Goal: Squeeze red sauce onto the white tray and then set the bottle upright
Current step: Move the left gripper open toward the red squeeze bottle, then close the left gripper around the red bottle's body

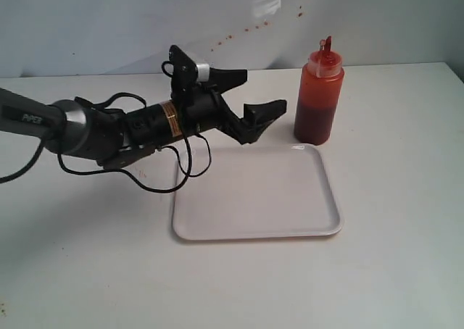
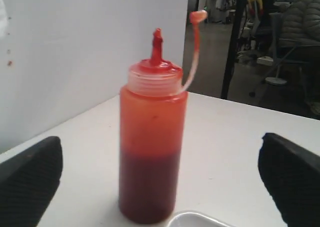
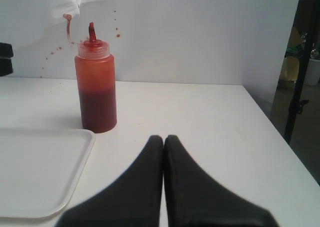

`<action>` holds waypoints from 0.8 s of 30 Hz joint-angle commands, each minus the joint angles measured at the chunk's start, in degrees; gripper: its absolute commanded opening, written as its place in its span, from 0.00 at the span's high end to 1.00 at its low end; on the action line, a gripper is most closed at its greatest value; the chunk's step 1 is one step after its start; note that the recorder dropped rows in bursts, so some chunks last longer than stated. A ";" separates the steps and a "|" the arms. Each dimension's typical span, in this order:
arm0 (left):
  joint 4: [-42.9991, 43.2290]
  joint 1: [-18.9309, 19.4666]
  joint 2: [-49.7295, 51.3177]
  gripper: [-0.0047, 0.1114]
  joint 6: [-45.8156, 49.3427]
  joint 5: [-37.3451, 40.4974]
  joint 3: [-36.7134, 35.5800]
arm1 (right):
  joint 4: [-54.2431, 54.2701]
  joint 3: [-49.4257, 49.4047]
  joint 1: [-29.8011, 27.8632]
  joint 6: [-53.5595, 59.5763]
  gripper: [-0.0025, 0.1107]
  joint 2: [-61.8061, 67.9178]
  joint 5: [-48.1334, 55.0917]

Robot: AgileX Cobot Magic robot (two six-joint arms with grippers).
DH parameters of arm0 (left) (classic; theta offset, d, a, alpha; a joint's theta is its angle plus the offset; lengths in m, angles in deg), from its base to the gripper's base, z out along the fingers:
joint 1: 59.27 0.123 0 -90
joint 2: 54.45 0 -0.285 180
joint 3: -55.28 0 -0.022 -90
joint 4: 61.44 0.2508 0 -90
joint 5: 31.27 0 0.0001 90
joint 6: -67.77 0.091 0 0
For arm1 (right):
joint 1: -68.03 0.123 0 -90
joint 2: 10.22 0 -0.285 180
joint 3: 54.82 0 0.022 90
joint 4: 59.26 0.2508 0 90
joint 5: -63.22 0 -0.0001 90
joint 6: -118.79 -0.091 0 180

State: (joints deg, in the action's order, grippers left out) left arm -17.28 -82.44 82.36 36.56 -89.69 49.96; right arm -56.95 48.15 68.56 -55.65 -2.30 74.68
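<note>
I will grab the bottle around its straight-sided body (image 1: pixel 316 110) with my left gripper next, because the bottle's top slopes up to a thin uncovered nozzle (image 1: pixel 326 46).
The bottle (image 1: pixel 317 101) stands upright on the table just behind the white tray's (image 1: pixel 257 198) far right corner. Its red nozzle is uncovered and the little cap (image 2: pixel 198 16) hangs on a strap beside it. My left gripper (image 1: pixel 262 90) hovers above the tray's back edge, open wide and pointing at the bottle (image 2: pixel 150 152), a short way from it and touching nothing. My right gripper (image 3: pixel 164 139) is shut and empty, well above the table, to the right of the tray (image 3: pixel 40 172) and well short of the bottle (image 3: pixel 96 92). The tray looks plain white; I see no red sauce on it.
Reddish-brown specks (image 1: pixel 246 30) dot the wall behind the table. The left arm's cables (image 1: pixel 167 180) hang in loops below the arm, clear of the table. The table's right edge (image 3: pixel 280 152) lies well to the right of my right gripper.
</note>
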 commanded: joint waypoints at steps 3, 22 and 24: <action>-7.23 -5.32 2.85 0.06 0.19 2.45 0.45 | 0.06 -0.18 0.15 -0.25 0.98 -0.13 -0.09; -15.24 -11.08 21.93 0.06 1.72 18.96 28.54 | 0.06 -0.18 0.15 -0.25 0.98 -0.13 -0.09; -15.24 -11.61 23.66 0.06 1.72 20.73 31.74 | 0.06 -0.18 0.15 -0.25 0.98 -0.13 -0.09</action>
State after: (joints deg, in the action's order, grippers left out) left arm -32.04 -93.22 104.76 38.18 -70.61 79.18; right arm -56.95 48.15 68.56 -55.65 -2.30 74.68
